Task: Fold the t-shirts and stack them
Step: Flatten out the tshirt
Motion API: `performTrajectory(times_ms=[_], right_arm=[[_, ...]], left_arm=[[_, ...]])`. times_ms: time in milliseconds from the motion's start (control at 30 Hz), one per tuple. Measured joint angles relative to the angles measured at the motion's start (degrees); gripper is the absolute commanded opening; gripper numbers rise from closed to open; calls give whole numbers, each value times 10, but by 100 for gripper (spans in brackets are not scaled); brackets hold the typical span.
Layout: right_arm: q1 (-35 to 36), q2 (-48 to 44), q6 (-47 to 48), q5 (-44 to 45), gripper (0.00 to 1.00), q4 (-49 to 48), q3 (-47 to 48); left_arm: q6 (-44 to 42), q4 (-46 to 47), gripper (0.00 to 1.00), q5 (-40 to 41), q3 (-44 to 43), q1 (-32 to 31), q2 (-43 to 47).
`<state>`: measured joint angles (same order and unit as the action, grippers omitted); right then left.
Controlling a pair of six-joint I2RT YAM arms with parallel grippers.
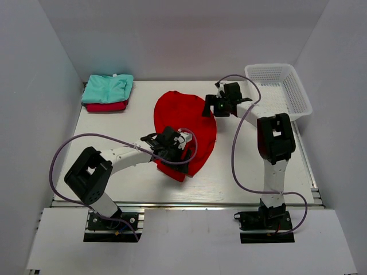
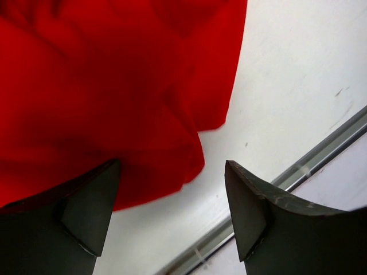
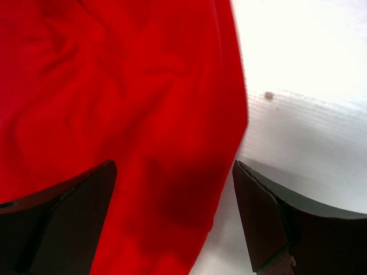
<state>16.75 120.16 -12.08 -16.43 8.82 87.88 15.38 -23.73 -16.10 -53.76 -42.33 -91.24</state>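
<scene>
My right fingers hover above the red cloth, too high to close.
The large bright red t-shirt [image 1: 184,125] lies rumpled in the middle of the table. My left gripper [image 1: 182,148] is open over its near edge; in the left wrist view the red cloth [image 2: 114,86] fills the upper left and its hem lies between the jaws. My right gripper [image 1: 210,106] is open over the shirt's far right edge; in the right wrist view the red cloth [image 3: 126,114] runs between the jaws. The mint green t-shirt [image 1: 108,88] lies folded on the crimson-pink t-shirt [image 1: 106,106] at the far left corner.
A white mesh basket [image 1: 278,90] stands at the far right corner. The table's front metal rail [image 2: 298,172] runs close below the left gripper. White walls enclose the table on three sides.
</scene>
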Motion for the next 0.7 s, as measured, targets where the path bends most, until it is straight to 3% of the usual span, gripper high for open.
performTrajectory(times_ms=[133,333,467,500,567,600,667,700], right_arm=[[9,17,1,12,86,4,0],[11,26,-14,15,83,-8,-4],[13,26,-27,14,73,-27,-16],[13,26,-29,13,64,-31,-21],[14,26,-31,11,47,-37,-31],[15,26,-34,9,20,-39,-35],[16,26,-37,5,0,-43,-42],[17,25,-40,2,0,-45,-45]], left_arm=[[12,-47,80,32,0,-30,6],[18,-45,68,33,10,-51,14],[24,-24,43,35,16,-52,0],[26,-19,32,35,16,-52,-7],[28,-13,21,38,16,-52,-25],[30,-12,0,42,15,-52,-33],[35,-14,0,53,12,-52,-39],[37,-17,0,64,9,-52,-39]])
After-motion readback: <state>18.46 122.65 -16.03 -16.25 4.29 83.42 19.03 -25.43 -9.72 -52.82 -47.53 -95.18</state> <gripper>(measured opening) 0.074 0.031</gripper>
